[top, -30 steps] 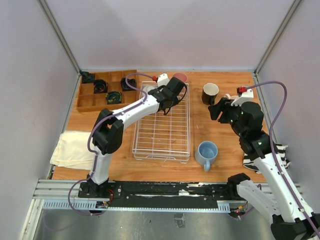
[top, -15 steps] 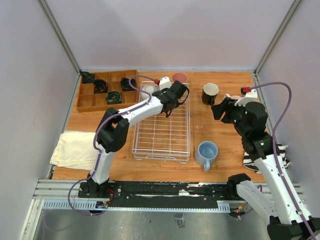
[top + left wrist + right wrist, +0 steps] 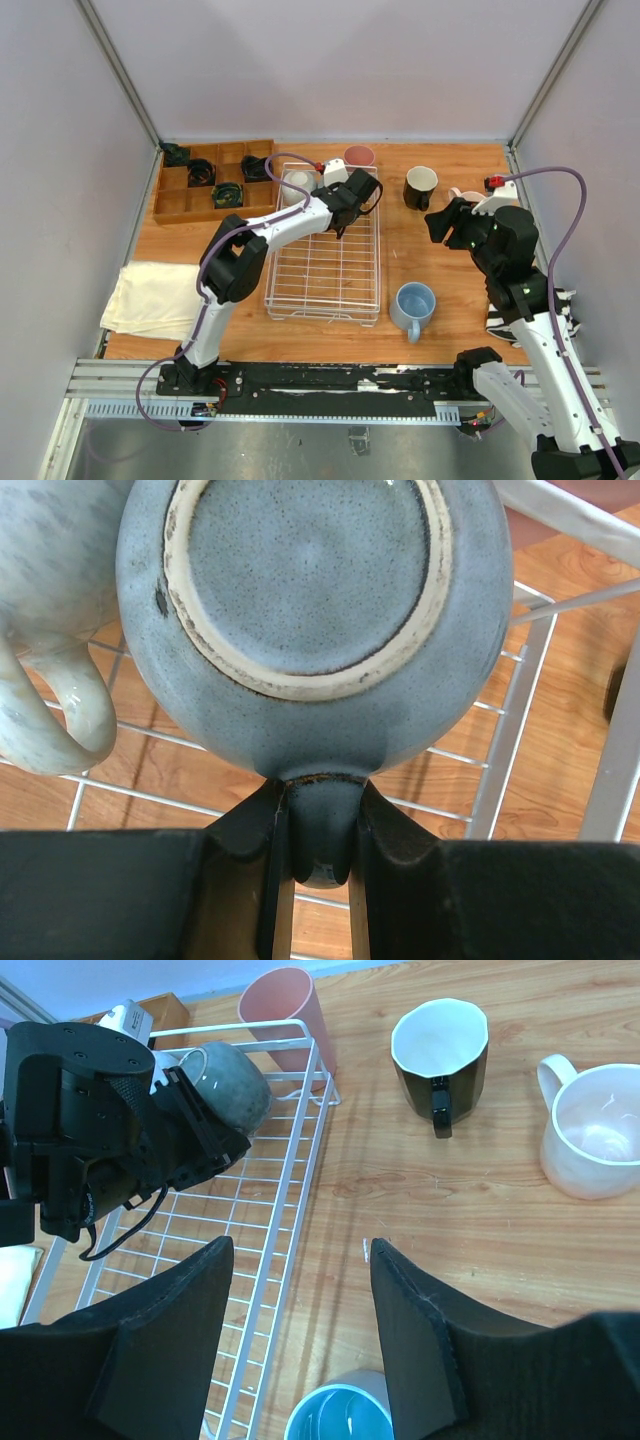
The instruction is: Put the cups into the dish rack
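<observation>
I should let go of the grey-green mug (image 3: pixel 310 610) with my left gripper now, because it is inside the rack beside the white mug, over the wires.
My left gripper (image 3: pixel 352 190) is shut on the handle (image 3: pixel 321 825) of the grey-green mug (image 3: pixel 310 610), which lies bottom toward the camera at the far right corner of the white dish rack (image 3: pixel 325 262). A white mug (image 3: pixel 297 183) sits in the rack beside it. My right gripper (image 3: pixel 300 1330) is open and empty above the table between the rack and the other cups. A pink tumbler (image 3: pixel 285 1010), a black mug (image 3: pixel 440 1055) and a pale pink mug (image 3: pixel 595 1135) stand beyond it. A light blue mug (image 3: pixel 413 305) stands near the rack's front right corner.
A brown wooden compartment tray (image 3: pixel 190 205) with small black coiled objects sits at the far left. A cream cloth (image 3: pixel 150 295) lies at the near left. A black-and-white striped object (image 3: pixel 562 310) lies by the right wall. Grey walls enclose the table.
My left gripper has shifted right and a little nearer with the grey-green mug, uncovering the white mug. My right gripper has drifted slightly right and nearer.
</observation>
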